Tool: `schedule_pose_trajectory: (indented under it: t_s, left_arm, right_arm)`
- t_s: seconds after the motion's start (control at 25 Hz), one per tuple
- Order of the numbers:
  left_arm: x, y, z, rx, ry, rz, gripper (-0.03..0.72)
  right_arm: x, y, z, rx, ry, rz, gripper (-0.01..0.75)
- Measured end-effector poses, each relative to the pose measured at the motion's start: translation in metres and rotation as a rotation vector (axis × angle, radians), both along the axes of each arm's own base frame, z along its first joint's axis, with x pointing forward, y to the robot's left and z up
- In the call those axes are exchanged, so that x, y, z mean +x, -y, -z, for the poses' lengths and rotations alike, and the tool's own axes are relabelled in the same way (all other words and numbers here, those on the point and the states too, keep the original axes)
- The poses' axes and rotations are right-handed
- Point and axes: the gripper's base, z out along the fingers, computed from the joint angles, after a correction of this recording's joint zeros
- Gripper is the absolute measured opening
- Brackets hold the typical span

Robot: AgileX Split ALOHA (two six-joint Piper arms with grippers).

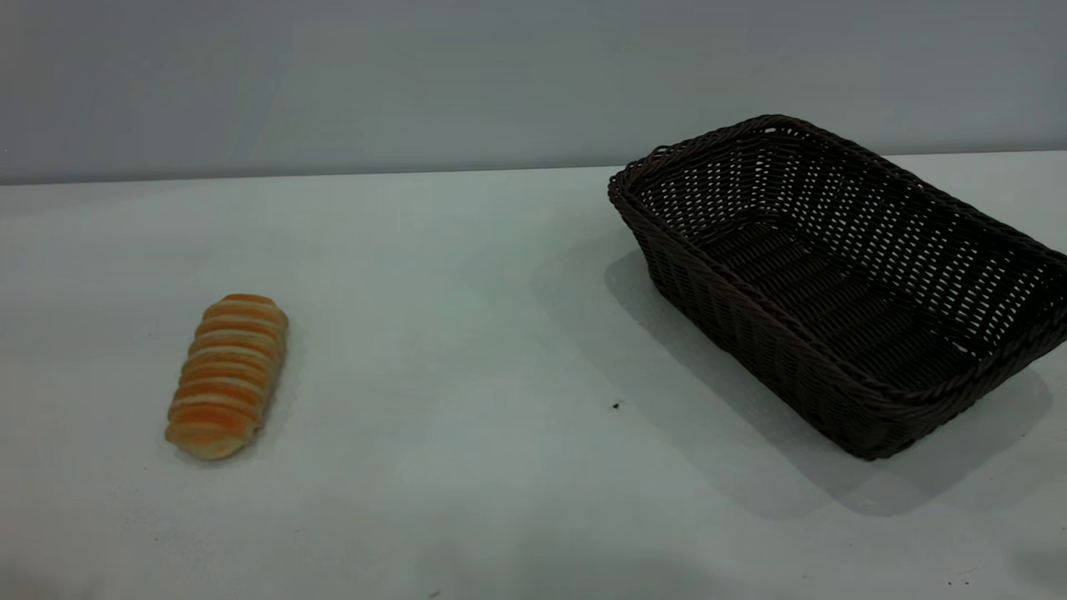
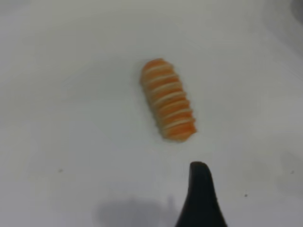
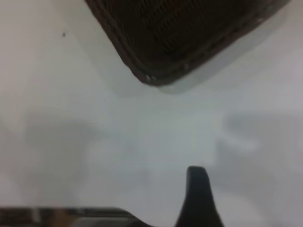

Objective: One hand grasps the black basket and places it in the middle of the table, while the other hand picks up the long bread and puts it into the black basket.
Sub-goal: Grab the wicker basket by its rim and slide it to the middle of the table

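I need to bring the black basket [image 1: 842, 275] to the middle of the table, so I should grab the short end's rim [image 1: 1000, 362] with my right gripper next.
The long bread [image 1: 227, 375], orange-brown with cream stripes, lies on the white table [image 1: 467, 333] at the left. The black basket [image 1: 842, 275], dark woven wicker, stands empty at the right and runs to the view's right edge. Neither arm shows in the exterior view. In the left wrist view the bread [image 2: 168, 99] lies a short way beyond a black tip of my left gripper [image 2: 200, 189], with bare table between them. In the right wrist view a corner of the basket [image 3: 180, 42] lies well beyond a black tip of my right gripper [image 3: 197, 189]. Neither gripper touches anything.
A grey wall runs behind the table's far edge [image 1: 333, 175]. A few tiny dark specks [image 1: 616, 406] lie on the tabletop between the bread and the basket.
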Motion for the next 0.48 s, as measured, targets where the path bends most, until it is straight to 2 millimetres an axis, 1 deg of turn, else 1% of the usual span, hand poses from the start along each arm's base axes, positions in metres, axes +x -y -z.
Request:
schedule_pose_trajectory:
  t_s: [0.12, 0.24, 0.28, 0.4, 0.48]
  left_arm:
    - [0.013, 0.005, 0.006, -0.045, -0.019, 0.028, 0.579]
    - [0.019, 0.009, 0.009, -0.071, -0.017, 0.063, 0.579]
    - [0.020, 0.010, 0.009, -0.071, -0.016, 0.080, 0.579]
    - [0.021, 0.012, 0.009, -0.077, -0.007, 0.115, 0.579]
    - [0.021, 0.013, 0.008, -0.083, -0.002, 0.126, 0.579]
  right_arm:
    - [0.032, -0.003, 0.020, 0.050, -0.063, 0.063, 0.588]
    - [0.059, -0.001, 0.047, 0.089, -0.160, 0.171, 0.588]
    - [0.068, 0.002, 0.059, 0.101, -0.203, 0.217, 0.588]
    - [0.089, 0.007, 0.082, 0.141, -0.271, 0.309, 0.588]
    - [0.100, 0.006, 0.091, 0.175, -0.288, 0.341, 0.588]
